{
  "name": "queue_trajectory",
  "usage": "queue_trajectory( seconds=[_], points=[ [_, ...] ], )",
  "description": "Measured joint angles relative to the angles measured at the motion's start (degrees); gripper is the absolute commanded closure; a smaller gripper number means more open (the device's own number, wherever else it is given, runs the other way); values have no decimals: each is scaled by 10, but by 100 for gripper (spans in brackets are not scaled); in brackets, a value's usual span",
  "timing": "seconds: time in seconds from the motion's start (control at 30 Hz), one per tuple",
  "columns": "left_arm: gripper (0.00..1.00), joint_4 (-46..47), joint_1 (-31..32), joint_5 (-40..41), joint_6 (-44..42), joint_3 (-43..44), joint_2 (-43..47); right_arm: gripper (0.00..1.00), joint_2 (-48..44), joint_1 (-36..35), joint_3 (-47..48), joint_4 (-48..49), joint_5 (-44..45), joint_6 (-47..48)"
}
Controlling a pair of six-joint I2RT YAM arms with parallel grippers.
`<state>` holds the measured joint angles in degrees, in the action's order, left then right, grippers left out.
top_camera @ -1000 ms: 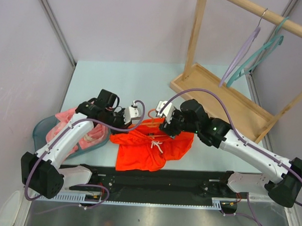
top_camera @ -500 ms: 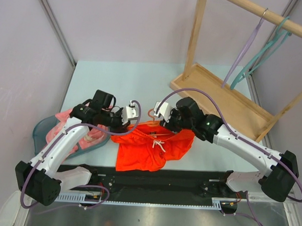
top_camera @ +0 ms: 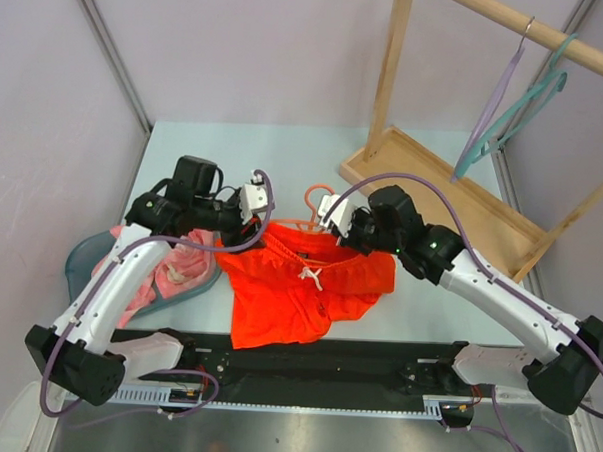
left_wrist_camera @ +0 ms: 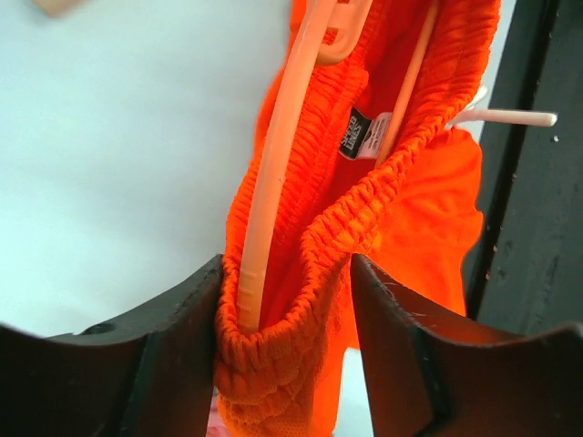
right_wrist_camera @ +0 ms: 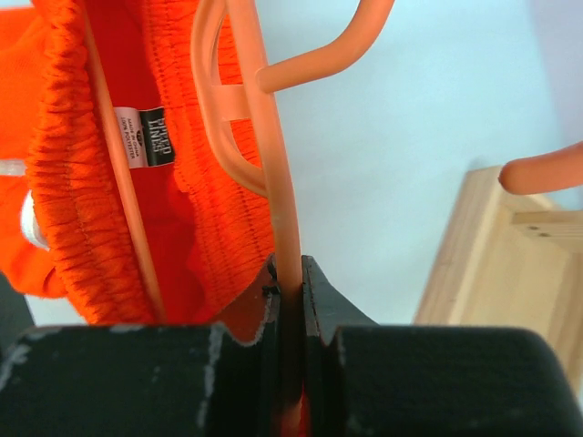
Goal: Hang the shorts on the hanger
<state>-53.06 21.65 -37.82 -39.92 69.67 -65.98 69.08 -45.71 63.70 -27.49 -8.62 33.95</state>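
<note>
I need to grab the bunched end of the shorts' waistband together with the tip of the hanger's arm next, using my left gripper. The hook should stay free.
The bright orange-red shorts (top_camera: 298, 296) lie spread in the middle of the table, white drawstring (top_camera: 309, 276) facing up. The orange hanger (top_camera: 314, 201) is threaded inside the waistband, its hook sticking out at the far side. My left gripper (top_camera: 250, 209) is at the waistband's left end. In the left wrist view it (left_wrist_camera: 287, 273) stands open around the bunched waistband (left_wrist_camera: 301, 264) and the hanger's arm tip (left_wrist_camera: 273, 182), with a gap at the right finger. My right gripper (right_wrist_camera: 290, 273) is shut on the hanger's arm (right_wrist_camera: 264, 137) beside the shorts (right_wrist_camera: 64, 182).
A teal basin (top_camera: 75, 261) with a pale pink garment (top_camera: 169, 270) sits at the left. A wooden rack base (top_camera: 433, 187) stands at the back right; lilac (top_camera: 492, 104) and teal (top_camera: 522, 101) hangers hang from its rod (top_camera: 550, 37). A black rail (top_camera: 326, 352) runs along the near edge.
My right gripper has shut on the hanger's arm and my left gripper has opened. Both arms moved away from the near edge, the waistband is stretched wider and the hook shows.
</note>
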Motion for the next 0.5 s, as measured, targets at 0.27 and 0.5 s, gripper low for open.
queue_trajectory(
  seconds=[0.27, 0.5],
  points=[
    [29, -65, -59, -50, -34, 170, -50, 100, -45, 11, 26, 23, -9, 59],
    [30, -161, -73, -105, -70, 217, -72, 100, -60, 9, 35, 30, -11, 129]
  ],
)
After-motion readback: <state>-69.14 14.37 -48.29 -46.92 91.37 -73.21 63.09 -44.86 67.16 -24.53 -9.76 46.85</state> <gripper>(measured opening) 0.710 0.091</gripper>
